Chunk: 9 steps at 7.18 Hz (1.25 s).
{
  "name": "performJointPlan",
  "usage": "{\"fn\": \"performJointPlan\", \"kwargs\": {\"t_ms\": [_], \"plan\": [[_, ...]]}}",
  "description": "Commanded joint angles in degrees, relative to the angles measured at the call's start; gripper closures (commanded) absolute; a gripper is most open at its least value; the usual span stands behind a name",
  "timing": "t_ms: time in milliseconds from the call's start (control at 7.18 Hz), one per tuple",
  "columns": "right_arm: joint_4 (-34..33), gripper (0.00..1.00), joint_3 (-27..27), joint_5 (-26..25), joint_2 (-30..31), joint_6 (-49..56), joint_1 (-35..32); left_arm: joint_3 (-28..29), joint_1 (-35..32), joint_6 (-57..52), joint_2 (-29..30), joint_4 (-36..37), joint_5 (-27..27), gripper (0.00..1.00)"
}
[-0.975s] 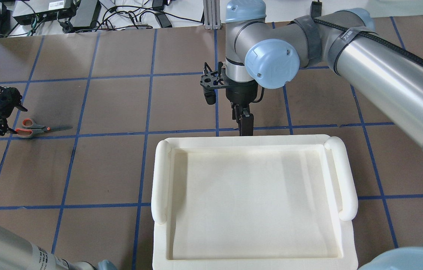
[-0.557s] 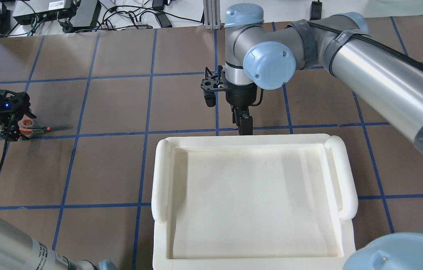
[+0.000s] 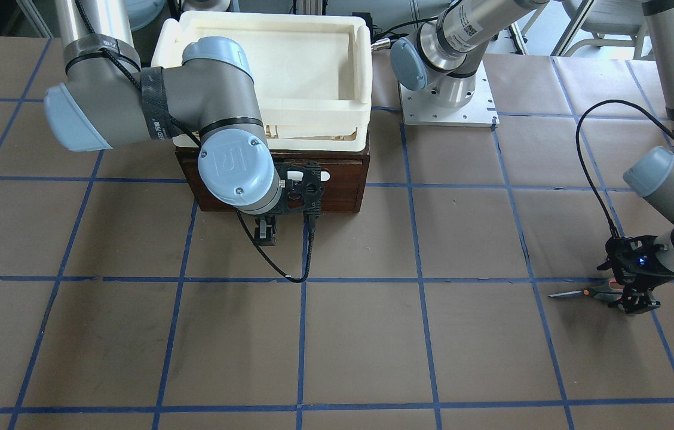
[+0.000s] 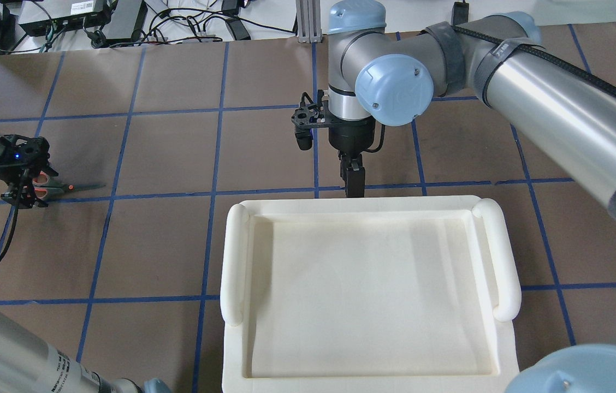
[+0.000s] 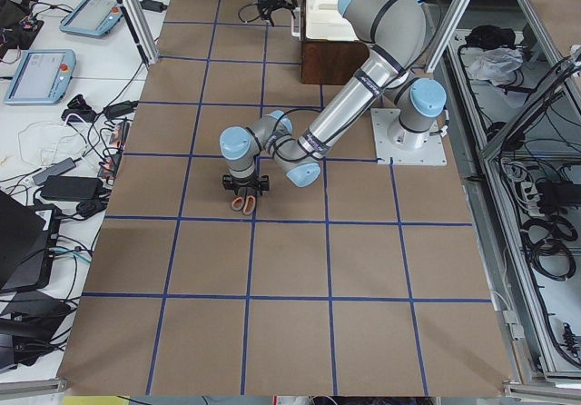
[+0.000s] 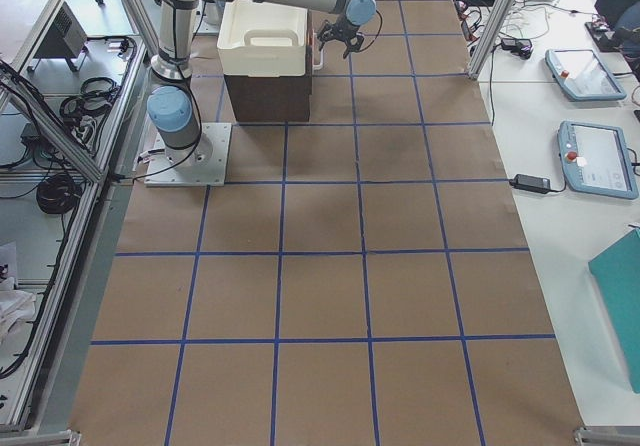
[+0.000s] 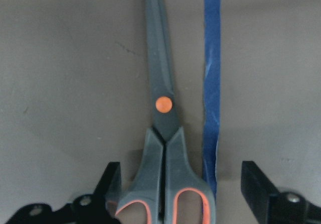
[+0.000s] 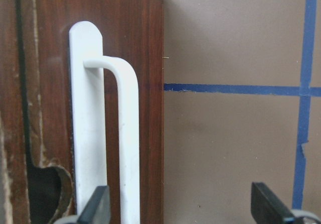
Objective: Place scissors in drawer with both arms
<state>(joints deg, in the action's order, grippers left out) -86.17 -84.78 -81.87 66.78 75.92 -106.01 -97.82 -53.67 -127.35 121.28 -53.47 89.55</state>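
Note:
My left gripper grabs the scissors' gray handles next, since the blades are pointed.
The scissors [image 7: 163,133] lie flat on the table, blades pointing away, beside a blue tape line; they also show in the overhead view [image 4: 65,188] and the front view [image 3: 582,293]. My left gripper [image 7: 183,189] is open, low over the handles, one finger [image 7: 113,184] on each side. It shows at the overhead view's left [image 4: 24,188]. The drawer [image 3: 340,182] has a dark brown front and looks closed. My right gripper [image 8: 183,206] is open around its white bar handle [image 8: 128,133], which stands near one finger [image 8: 98,206]. It also shows in the overhead view [image 4: 353,183].
A cream-white plastic tray [image 4: 234,256] sits on top of the drawer cabinet [image 3: 349,197]. The left arm's base plate [image 3: 447,104] is bolted to the table beside it. A black cable [image 3: 588,173] loops from the left wrist.
My left gripper has moved rightward in the overhead view, from beside the scissors' handles to over them. The right gripper stays in front of the drawer, barely shifted.

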Motion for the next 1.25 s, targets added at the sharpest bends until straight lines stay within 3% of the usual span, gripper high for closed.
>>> {"fn": "performJointPlan", "kwargs": {"t_ms": [0,139,557,697,975,1115], "plan": [[1.44,0.01,-0.29,0.57,0.10,-0.68,-0.16,0.00,-0.12,-0.36,0.10,0.03,-0.07,0.23],[1.62,0.00,-0.55,0.49,0.10,-0.77,-0.16,0.00,-0.12,-0.36,0.10,-0.06,0.10,0.32],[-0.83,0.00,-2.04,0.84,-0.07,-1.56,-0.33,0.00,-0.12,-0.53,0.36,0.03,0.01,0.39],[-1.80,0.00,-3.01,0.75,0.01,-2.43,-0.34,0.00,-0.12,-0.53,0.28,0.03,0.01,0.48],[-6.88,0.00,-3.90,-0.04,-0.07,-4.72,-0.34,0.08,-0.12,-0.62,0.28,0.03,0.01,0.55],[-9.08,0.00,-3.81,-0.21,0.01,-5.86,-0.34,0.08,-0.12,-0.71,0.28,0.11,0.01,0.66]]}}
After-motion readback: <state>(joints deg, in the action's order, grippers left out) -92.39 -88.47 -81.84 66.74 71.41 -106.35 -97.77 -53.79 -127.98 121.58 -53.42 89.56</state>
